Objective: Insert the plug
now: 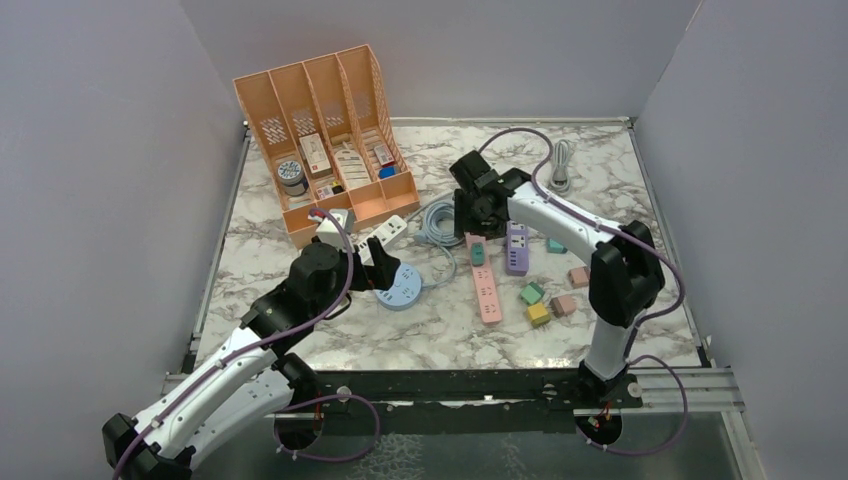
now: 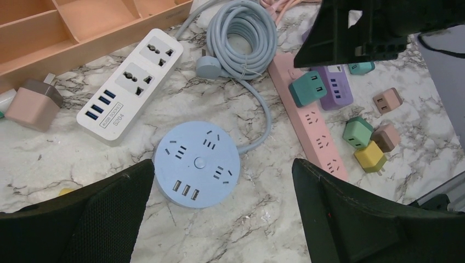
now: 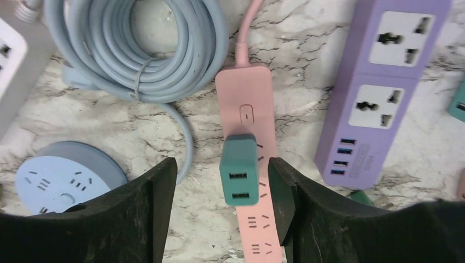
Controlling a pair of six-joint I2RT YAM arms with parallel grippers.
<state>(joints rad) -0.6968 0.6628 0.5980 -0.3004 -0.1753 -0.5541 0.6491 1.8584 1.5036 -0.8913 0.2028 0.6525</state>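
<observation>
Next, my right gripper grabs the loose green plug by the sides of its body, which leaves its light-green end free for my left gripper.
A teal plug stands upright in the pink power strip, in the socket just below its switch. My right gripper is open and straddles the plug without touching it; the right finger is nearer to it. In the top view the plug sits on the strip just under the right gripper. My left gripper is open and empty, hovering over the round blue power strip. The left wrist view also shows the plug.
A purple power strip lies right of the pink one. A white strip and a coiled grey cable lie to the left. Loose green, yellow and pink plugs sit at the right. An orange organizer stands at the back left.
</observation>
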